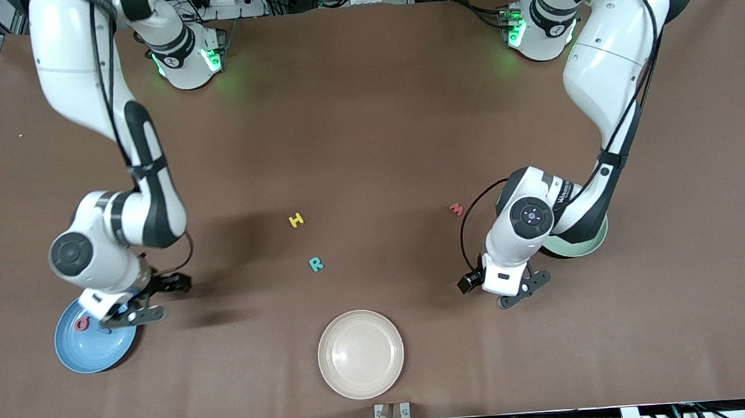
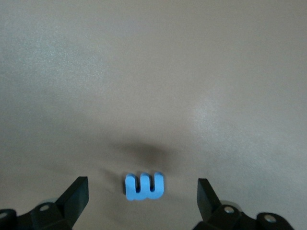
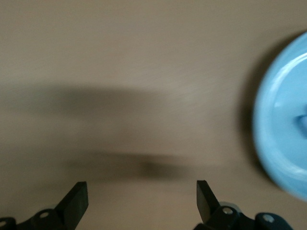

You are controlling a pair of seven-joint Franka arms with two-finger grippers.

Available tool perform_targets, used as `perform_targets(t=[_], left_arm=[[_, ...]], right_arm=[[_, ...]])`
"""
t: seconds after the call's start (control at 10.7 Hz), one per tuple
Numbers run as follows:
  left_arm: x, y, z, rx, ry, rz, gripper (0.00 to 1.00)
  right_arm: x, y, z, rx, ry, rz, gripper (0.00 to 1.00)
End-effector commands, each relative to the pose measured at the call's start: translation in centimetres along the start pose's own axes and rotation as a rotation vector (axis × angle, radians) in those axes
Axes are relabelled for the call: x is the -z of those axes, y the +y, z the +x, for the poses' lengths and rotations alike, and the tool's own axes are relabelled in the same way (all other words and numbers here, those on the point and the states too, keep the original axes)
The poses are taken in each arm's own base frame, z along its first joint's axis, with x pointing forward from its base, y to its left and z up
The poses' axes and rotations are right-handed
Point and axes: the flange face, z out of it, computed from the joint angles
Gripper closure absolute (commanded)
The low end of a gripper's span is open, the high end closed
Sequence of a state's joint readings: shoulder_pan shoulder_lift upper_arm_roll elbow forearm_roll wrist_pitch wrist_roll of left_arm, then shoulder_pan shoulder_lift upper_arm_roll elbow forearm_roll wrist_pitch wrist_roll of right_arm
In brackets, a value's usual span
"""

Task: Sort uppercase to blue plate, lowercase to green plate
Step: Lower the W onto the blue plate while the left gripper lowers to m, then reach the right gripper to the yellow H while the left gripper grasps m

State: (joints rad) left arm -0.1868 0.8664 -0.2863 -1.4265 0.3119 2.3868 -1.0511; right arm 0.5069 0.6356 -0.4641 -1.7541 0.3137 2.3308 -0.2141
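Note:
I would miss the blue m (image 2: pixel 145 190) if I closed now, because my left gripper's fingers are above it, apart from their shadow. They should lower first, then close.
My left gripper (image 1: pixel 516 293) is open, low over the table beside the green plate (image 1: pixel 590 244), which the left arm mostly hides. In the left wrist view a blue E/m-shaped letter (image 2: pixel 144 186) lies on the table between its open fingers (image 2: pixel 76 191). My right gripper (image 1: pixel 161 298) is open and empty beside the blue plate (image 1: pixel 87 350), which holds the red Q (image 1: pixel 82 324). The plate's rim (image 3: pixel 273 124) shows in the right wrist view. Yellow H (image 1: pixel 296 220), teal R (image 1: pixel 316 263) and a red w/m letter (image 1: pixel 456 209) lie on the table. The yellow h and blue g are hidden.
A cream plate (image 1: pixel 361 354) stands near the table's front edge, nearer to the camera than the R. The brown table surface (image 1: pixel 366 117) stretches up to the arm bases.

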Motion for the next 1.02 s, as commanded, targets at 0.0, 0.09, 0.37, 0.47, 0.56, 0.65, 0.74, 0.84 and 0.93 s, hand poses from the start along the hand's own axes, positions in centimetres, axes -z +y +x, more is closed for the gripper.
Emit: perform_targets(t=[0.0, 0.09, 0.37, 0.47, 0.56, 0.65, 0.74, 0.84, 0.93], left_arm=[[-0.7, 0.8, 0.4, 0.017, 0.006, 0.006, 0.0], [-1.1, 0.9, 0.2, 0.017, 0.002, 0.009, 0.0], [-1.7, 1.5, 0.0, 0.019, 0.003, 0.004, 0.0], [-2.2, 1.6, -0.3, 0.018, -0.002, 0.007, 0.0], [-2.3, 1.7, -0.5, 0.016, -0.003, 0.009, 0.0], [-2.5, 1.6, -0.4, 0.017, -0.002, 0.012, 0.0], [-2.6, 1.5, -0.4, 0.019, -0.003, 0.013, 0.0], [-2.8, 1.5, -0.6, 0.02, -0.006, 0.015, 0.0], [-3.1, 1.7, -1.0, 0.016, -0.01, 0.017, 0.0]], right_arm=[[1.3, -10.2, -5.1, -0.034, -0.021, 0.051, 0.0], [0.8, -14.1, -6.5, -0.034, -0.031, 0.045, 0.0], [0.8, -20.5, -8.2, 0.072, -0.005, 0.044, 0.0], [0.1, -21.5, -9.0, 0.111, 0.037, 0.037, 0.0], [-0.5, -22.1, -9.6, 0.183, 0.06, 0.032, 0.0], [-0.8, -22.1, -10.1, 0.229, 0.052, 0.029, 0.0], [-0.9, -22.5, -10.4, 0.259, 0.046, 0.033, 0.0], [-1.4, -23.8, -10.9, 0.287, 0.04, 0.043, 0.0], [-1.3, -25.3, -11.3, 0.285, 0.038, 0.071, 0.0]])
